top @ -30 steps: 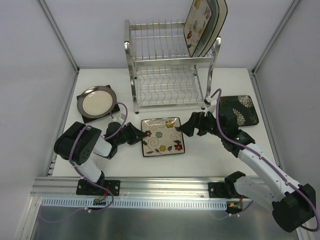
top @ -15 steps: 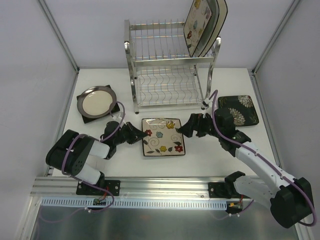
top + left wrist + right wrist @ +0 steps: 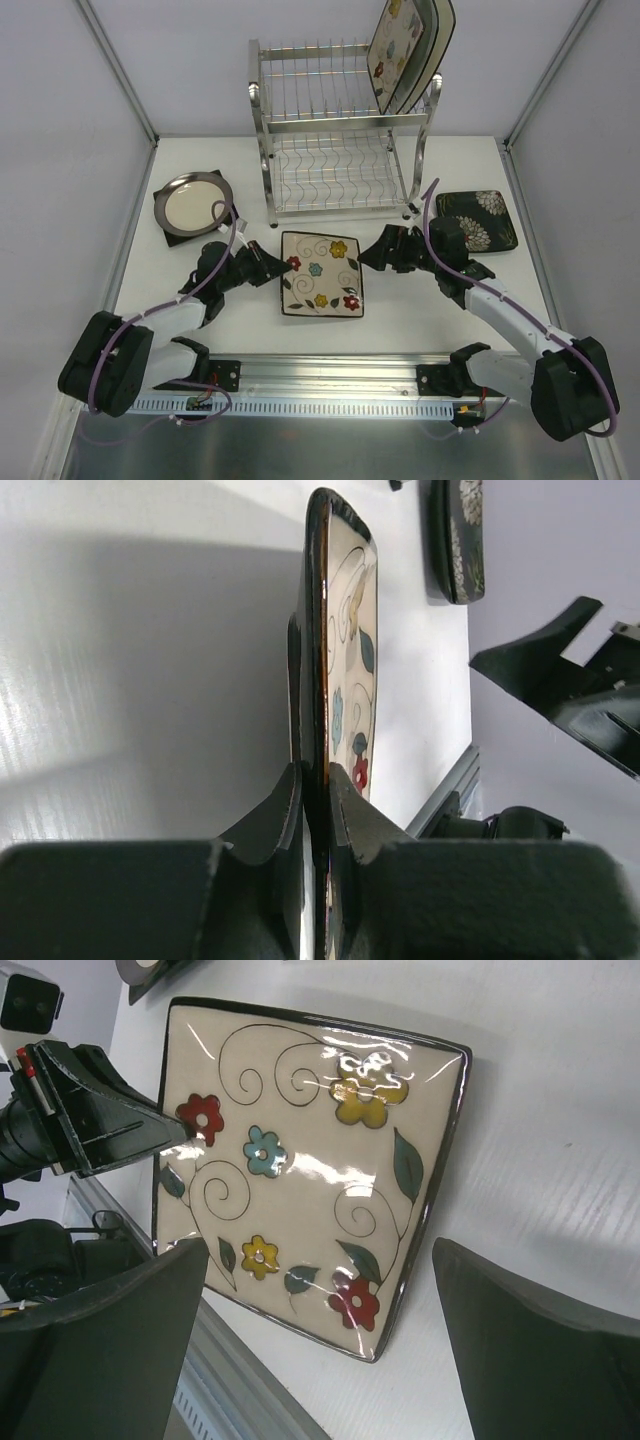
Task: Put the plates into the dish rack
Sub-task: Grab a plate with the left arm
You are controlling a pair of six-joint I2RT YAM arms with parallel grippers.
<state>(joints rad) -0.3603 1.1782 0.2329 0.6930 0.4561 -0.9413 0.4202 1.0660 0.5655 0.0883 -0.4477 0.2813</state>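
Note:
My right gripper grabs the square plate's free rim (image 3: 361, 274) opposite my left gripper next, to take over and load it upright into the dish rack (image 3: 340, 140).
A cream square plate with colourful flowers (image 3: 321, 273) is in the table's middle, raised on its left side. My left gripper (image 3: 283, 268) is shut on its left rim; the left wrist view shows that plate (image 3: 340, 650) edge-on between the fingers. My right gripper (image 3: 366, 260) is open just right of the plate, not touching it; the right wrist view shows the plate (image 3: 300, 1160) between and beyond its fingers. The chrome dish rack (image 3: 340, 140) stands behind, with three plates (image 3: 405, 50) upright in its top tier. A round cream plate (image 3: 192, 203) lies left, a dark flowered plate (image 3: 478, 220) right.
The round plate rests on a dark square plate (image 3: 236, 214) whose corner shows. A metal rail (image 3: 320, 370) runs along the near edge, with both arm bases on it. White walls with slanted frame bars close in the left, right and back.
My left arm has stretched forward and its gripper has lifted and turned the flowered plate's left side. My right gripper has stayed open beside the plate's right edge.

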